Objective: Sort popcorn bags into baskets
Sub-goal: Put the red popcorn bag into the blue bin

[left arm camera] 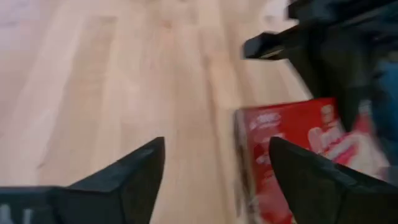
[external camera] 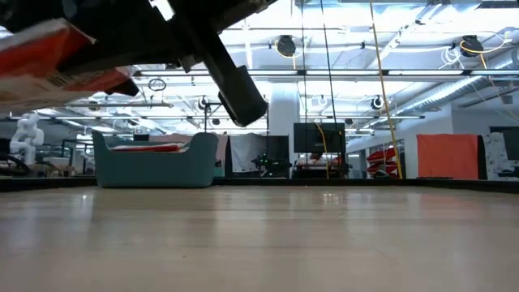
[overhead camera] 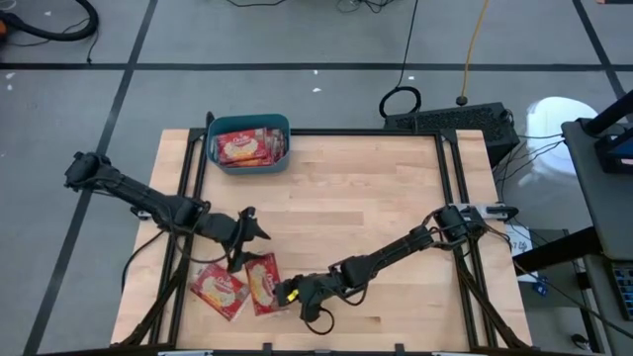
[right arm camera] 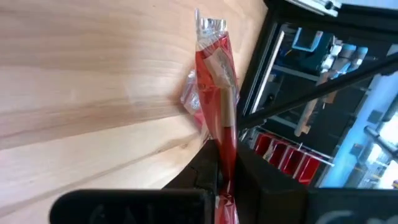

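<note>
The held popcorn bag should go from my right gripper to my left gripper next, for the teal basket (overhead camera: pixel 247 158). My left gripper will grab the bag by its free edge (overhead camera: pixel 252 286).
The teal basket (overhead camera: pixel 247 158) stands at the table's far left with several red popcorn bags (overhead camera: pixel 242 145) in it; it also shows in the low view (external camera: pixel 154 162). My right gripper (overhead camera: pixel 295 292) is near the table's near edge, shut on a red popcorn bag (overhead camera: pixel 262 282). A second bag (overhead camera: pixel 220 290) lies flat on the table just left of it. My left gripper (overhead camera: pixel 247 235) hovers open just beyond these two bags; its wrist view shows the held bag (left arm camera: pixel 292 155) ahead of its open fingers (left arm camera: pixel 214 180). My right gripper pinches the bag's right-hand edge (right arm camera: pixel 225 158) between its two fingers, coming level from the table's right. The bag shows edge-on ahead of the fingers, its crimped far end (right arm camera: pixel 208 28) pointing away. In the low view the bag (external camera: pixel 49 57) is lifted clear of the table, slightly tilted.
The black frame rails (overhead camera: pixel 183 168) run along the table's left and right sides. Bare wood lies in the table's middle and far right (overhead camera: pixel 376 198). The room beyond the table holds screens and equipment (external camera: pixel 316 146).
</note>
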Robot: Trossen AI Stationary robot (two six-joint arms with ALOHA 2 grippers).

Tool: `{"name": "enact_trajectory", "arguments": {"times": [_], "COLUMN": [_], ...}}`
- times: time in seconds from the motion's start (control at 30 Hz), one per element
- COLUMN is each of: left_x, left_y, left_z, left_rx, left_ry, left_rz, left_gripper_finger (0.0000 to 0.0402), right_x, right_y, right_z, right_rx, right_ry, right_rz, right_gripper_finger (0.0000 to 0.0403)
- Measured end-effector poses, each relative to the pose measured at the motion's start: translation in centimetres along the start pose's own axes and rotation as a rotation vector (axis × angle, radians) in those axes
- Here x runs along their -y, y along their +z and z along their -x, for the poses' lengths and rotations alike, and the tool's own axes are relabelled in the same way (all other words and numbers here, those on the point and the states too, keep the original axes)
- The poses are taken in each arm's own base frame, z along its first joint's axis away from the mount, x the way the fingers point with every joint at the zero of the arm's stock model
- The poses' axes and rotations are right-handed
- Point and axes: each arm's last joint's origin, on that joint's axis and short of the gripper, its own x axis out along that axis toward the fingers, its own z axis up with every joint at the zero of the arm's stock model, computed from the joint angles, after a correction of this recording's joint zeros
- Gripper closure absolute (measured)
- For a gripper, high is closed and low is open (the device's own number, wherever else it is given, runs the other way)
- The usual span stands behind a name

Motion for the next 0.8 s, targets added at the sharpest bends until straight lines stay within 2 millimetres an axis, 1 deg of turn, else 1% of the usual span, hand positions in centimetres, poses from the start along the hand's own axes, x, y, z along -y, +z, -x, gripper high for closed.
{"name": "enact_trajectory", "arguments": {"times": [0.1, 0.17, 0.23, 0.33, 0.47, 0.6, 0.7, 0.8], "left_x": [-0.3, -0.3, -0.3, -0.6, -0.7, -0.7, -0.6, -0.5], "left_y": [0.3, 0.5, 0.5, 0.3, 0.3, 0.3, 0.3, 0.3], "left_z": [0.0, 0.0, 0.0, 0.0, 0.0, 0.0, 0.0, 0.0], "left_rx": [-0.002, -0.001, -0.009, -0.024, -0.034, -0.035, -0.034, -0.034], "left_ry": [-0.099, -0.167, -0.198, -0.182, -0.178, -0.196, -0.219, -0.235], "left_rz": [0.004, -0.005, -0.001, 0.018, 0.024, -0.001, -0.029, -0.053], "left_gripper_finger": [0.0089, 0.0084, 0.0089, 0.0111, 0.0160, 0.0224, 0.0280, 0.0337], "right_x": [0.0, 0.0, 0.0, 0.0, 0.0, 0.0, 0.0, -0.1], "right_y": [0.0, -0.1, -0.3, -0.5, -0.8, -1.0, -1.1, -1.1], "right_z": [0.0, 0.0, 0.0, 0.1, 0.1, 0.1, 0.1, 0.0], "right_rx": [-0.019, -0.061, -0.114, -0.193, -0.263, -0.286, -0.290, -0.293], "right_ry": [0.002, 0.005, 0.009, 0.023, 0.040, 0.048, 0.044, 0.031], "right_rz": [0.035, 0.063, 0.106, 0.187, 0.269, 0.293, 0.261, 0.147], "right_gripper_finger": [0.0388, 0.0388, 0.0387, 0.0387, 0.0387, 0.0384, 0.0371, 0.0346]}}
